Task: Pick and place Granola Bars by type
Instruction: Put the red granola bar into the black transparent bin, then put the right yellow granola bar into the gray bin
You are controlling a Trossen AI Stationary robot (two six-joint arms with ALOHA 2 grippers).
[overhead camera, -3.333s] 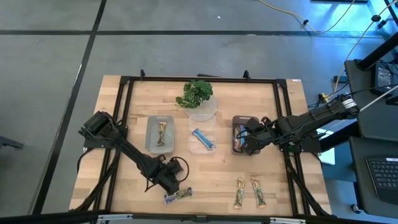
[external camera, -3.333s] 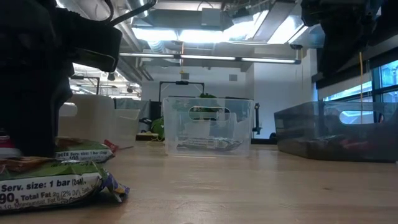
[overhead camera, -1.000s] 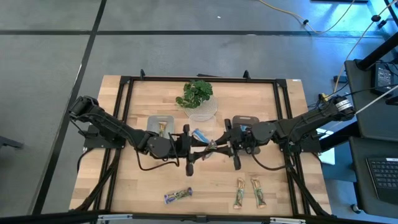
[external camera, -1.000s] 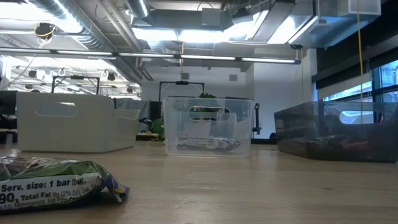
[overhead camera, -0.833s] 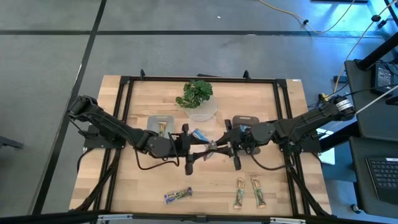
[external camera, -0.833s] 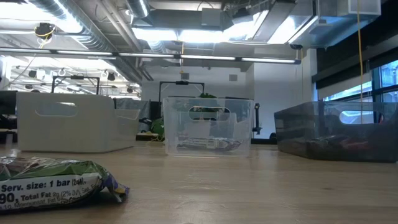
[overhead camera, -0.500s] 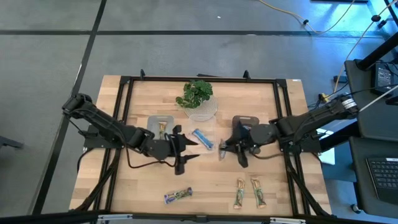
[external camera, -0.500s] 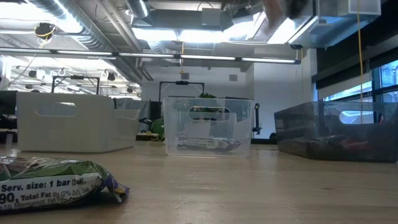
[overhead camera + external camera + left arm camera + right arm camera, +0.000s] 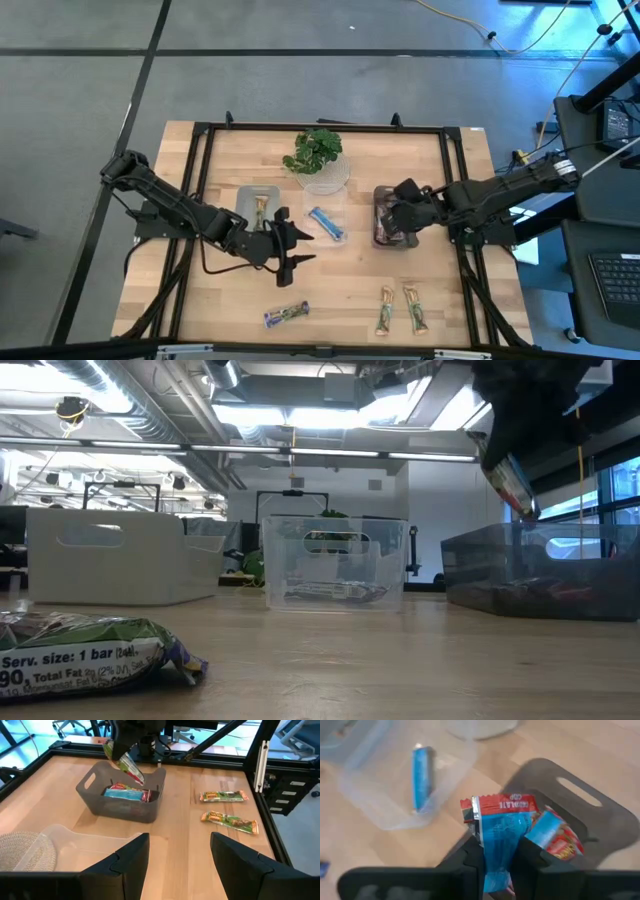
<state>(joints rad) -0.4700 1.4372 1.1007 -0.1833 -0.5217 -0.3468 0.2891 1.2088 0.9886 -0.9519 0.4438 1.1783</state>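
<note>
I will keep holding the bar with my right gripper and should lower it about 7 cm before letting go, as the red-and-blue bar (image 9: 506, 827) hangs above and across the dark bin's rim (image 9: 512, 780) in the right wrist view.
My right gripper (image 9: 400, 212) is shut on a red-and-blue granola bar (image 9: 506, 827) above the dark bin (image 9: 380, 195), which holds other bars (image 9: 127, 793). My left gripper (image 9: 292, 245) stands open with nothing in it, over bare table between the white bin (image 9: 243, 215) and the clear bin (image 9: 340, 210). A blue bar (image 9: 326, 224) lies in the clear bin and a brownish one (image 9: 261, 211) in the white bin. Two green-brown bars (image 9: 400, 308) and a purple-green bar (image 9: 286, 314) lie flat near the front edge. My right gripper pinches the red-and-blue bar between its two fingers near one end (image 9: 496, 851); the crimped red end (image 9: 502, 802) sticks out past the fingertips. The fingers point down at a slant. The bar (image 9: 508, 480) hangs tilted below them, clear of the dark bin.
A potted plant (image 9: 318, 152) in a pale bowl stands at the back centre. Black rails (image 9: 205, 130) frame the tabletop. Bare wood lies between the bins and the front bars.
Both grippers met over the table's middle with the bar between them. My left gripper has let go, opened, and drawn back toward the left. My right gripper has carried the bar toward the right, until it is above the dark bin.
</note>
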